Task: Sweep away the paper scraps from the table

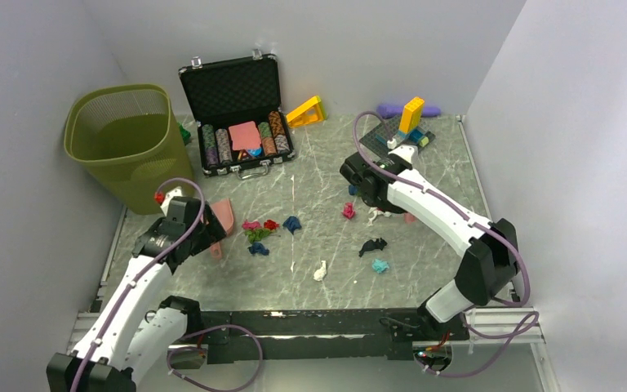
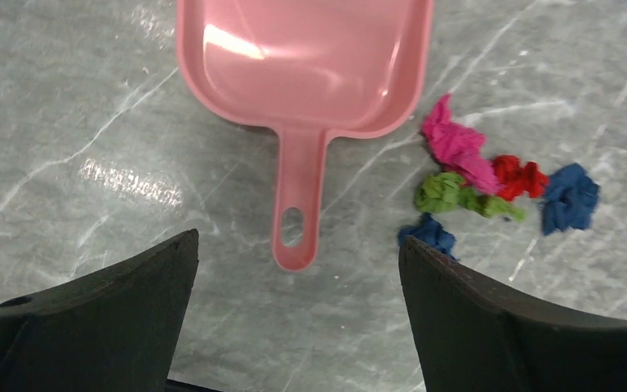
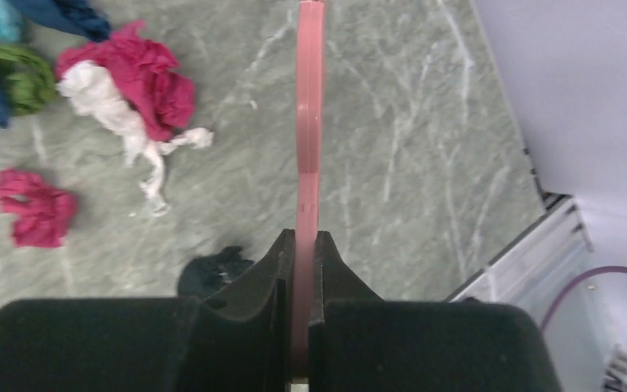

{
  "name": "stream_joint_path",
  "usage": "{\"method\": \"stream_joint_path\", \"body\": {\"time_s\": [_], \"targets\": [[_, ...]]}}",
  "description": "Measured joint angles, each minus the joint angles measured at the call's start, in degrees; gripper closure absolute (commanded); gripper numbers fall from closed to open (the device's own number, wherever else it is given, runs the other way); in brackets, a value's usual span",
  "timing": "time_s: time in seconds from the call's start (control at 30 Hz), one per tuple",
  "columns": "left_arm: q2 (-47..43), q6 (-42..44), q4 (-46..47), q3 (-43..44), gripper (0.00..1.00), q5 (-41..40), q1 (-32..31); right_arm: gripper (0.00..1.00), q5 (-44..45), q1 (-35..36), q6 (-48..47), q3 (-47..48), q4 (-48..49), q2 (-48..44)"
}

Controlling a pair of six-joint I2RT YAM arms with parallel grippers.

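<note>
The pink dustpan (image 2: 302, 65) should be grabbed next by its handle (image 2: 296, 208) with my left gripper, so the pan stays open to catch and empty swept paper scraps.
Paper scraps lie on the grey-green marble table (image 1: 326, 175). A pink (image 1: 251, 224), red (image 1: 271, 224), green (image 1: 257, 235) and blue (image 1: 259, 248) cluster sits left of centre. More scraps, magenta (image 1: 349, 211), white (image 1: 320, 270), black (image 1: 372, 245) and teal (image 1: 380, 265), lie to the right. A pink dustpan (image 2: 302, 65) lies flat, its handle (image 2: 298, 204) pointing at my left gripper (image 2: 298, 238). That gripper is open and hangs just above the handle's end without touching it. My right gripper (image 3: 302, 238) is shut on a thin pink flat tool (image 3: 309, 122), beside magenta (image 3: 143, 73) and white (image 3: 118, 110) scraps.
A green mesh bin (image 1: 122, 143) stands at the back left. An open black case (image 1: 237, 110) of poker chips is behind the centre. A yellow block (image 1: 306, 112) and a studded baseplate (image 1: 392, 129) with blocks sit at the back. The metal frame (image 3: 531, 253) edges the table on the right.
</note>
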Motion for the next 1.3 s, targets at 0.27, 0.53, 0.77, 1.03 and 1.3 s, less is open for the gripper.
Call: {"method": "stream_joint_path", "body": {"time_s": [0.27,0.53,0.77,1.03,1.3], "targets": [[7.17,-3.65,4.76,-7.56,0.20,-2.05,-0.66,1.00,-1.11,-0.52,-9.01,-5.27,4.68,-4.04],[15.74,-2.73,12.83,-8.35,0.39,-1.36,-1.33,1.00,-14.21,-2.01,-22.64,-12.57,22.18,-21.94],[20.20,0.59,17.53,-8.31,0.73,2.25,-2.21,1.00,-20.04,-2.21,-28.48,-15.72,28.65,-27.10],[19.91,1.62,22.73,-8.24,0.92,5.62,-9.81,1.00,-29.00,-2.34,-31.28,-17.25,32.09,-30.91],[21.03,1.81,16.33,0.39,0.92,1.40,-12.81,1.00,-47.43,-2.25,-31.41,-17.73,36.11,-27.65]]}}
